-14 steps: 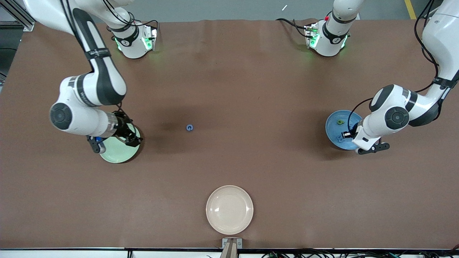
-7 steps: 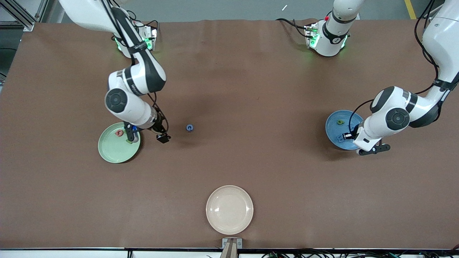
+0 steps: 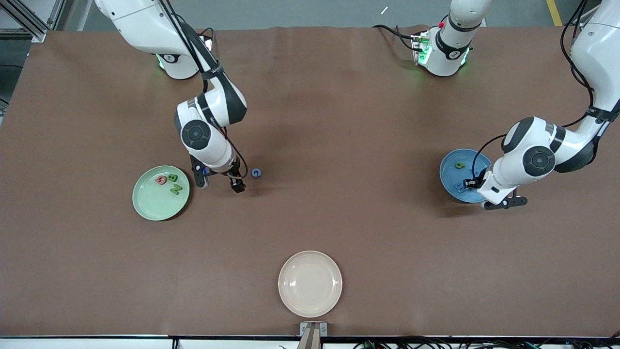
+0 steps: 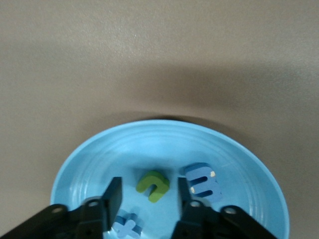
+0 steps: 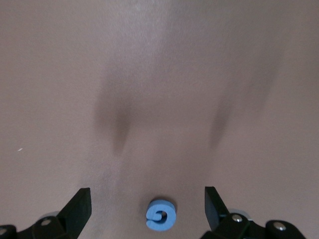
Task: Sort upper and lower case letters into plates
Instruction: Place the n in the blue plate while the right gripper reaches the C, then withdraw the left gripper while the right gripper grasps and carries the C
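Observation:
In the right wrist view my fingertips are still above the small blue letter, so closing now would miss. My right gripper should move about 5 cm across toward the letter and lower about 3 cm first, then close.
A small blue letter (image 3: 256, 172) lies on the brown table near its middle; it also shows in the right wrist view (image 5: 160, 215). My right gripper (image 3: 219, 182) is open and empty, just beside that letter toward the mint green plate (image 3: 150, 203); in its wrist view (image 5: 147, 199) the letter sits between the spread fingers. The mint plate holds a red letter (image 3: 161, 180) and two green letters (image 3: 174, 184). My left gripper (image 3: 472, 183) is open and empty over the sky blue plate (image 3: 450, 174), which holds two green letters (image 4: 153, 185) and two blue letters (image 4: 202, 181).
A cream-beige round plate (image 3: 310, 283) sits near the table's front edge, nearer the front camera than the blue letter. The arm bases (image 3: 438, 51) stand along the table's back edge.
My right gripper has swung from over the mint plate toward the blue letter, uncovering the letters in that plate. The left arm has hardly moved.

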